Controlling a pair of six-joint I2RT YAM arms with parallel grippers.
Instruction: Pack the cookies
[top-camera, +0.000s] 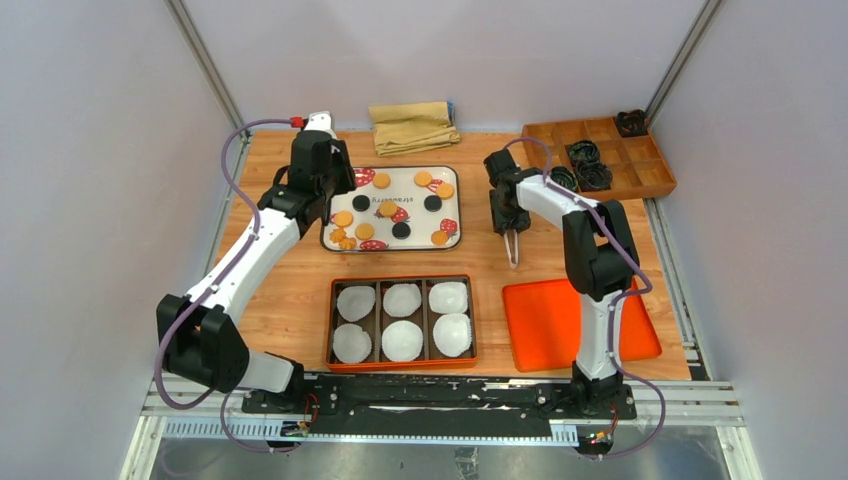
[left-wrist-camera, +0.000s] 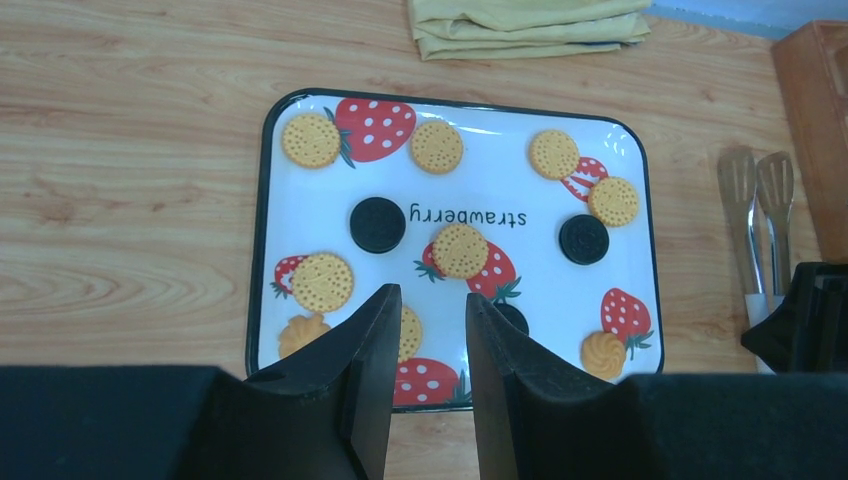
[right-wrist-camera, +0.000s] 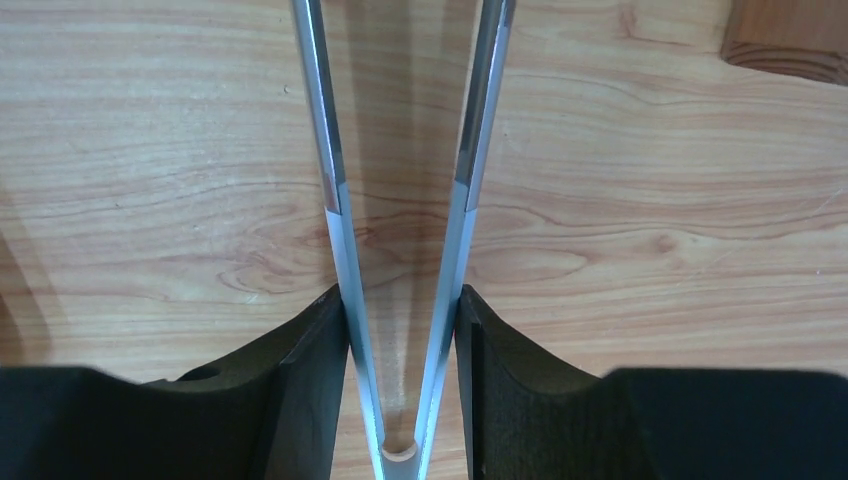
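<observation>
My right gripper should open partway next, since the metal tongs (top-camera: 512, 248) are squeezed nearly shut between its fingers and need room to spread.
Several golden-orange cookies (top-camera: 381, 181) and black cookies (top-camera: 361, 202) lie on the white strawberry-print tray (top-camera: 408, 180). In the left wrist view a golden cookie (left-wrist-camera: 460, 250) and a black cookie (left-wrist-camera: 378, 224) lie mid-tray (left-wrist-camera: 645, 200). My left gripper (top-camera: 322, 205) hovers over the tray's left part, its jaws (left-wrist-camera: 432, 295) apart and empty. My right gripper (top-camera: 510, 222) is shut on metal tongs (top-camera: 512, 248) to the right of the tray; the tongs (right-wrist-camera: 330, 150) splay outward from the gripper (right-wrist-camera: 400, 300) over bare wood. The tongs also show in the left wrist view (left-wrist-camera: 757, 220).
A brown box (top-camera: 402, 279) with several white paper liners (top-camera: 402, 298) sits in front of the tray. An orange lid (top-camera: 560, 325) lies at the near right. A wooden organiser (top-camera: 640, 175) stands at the back right, a folded tan cloth (top-camera: 412, 125) at the back.
</observation>
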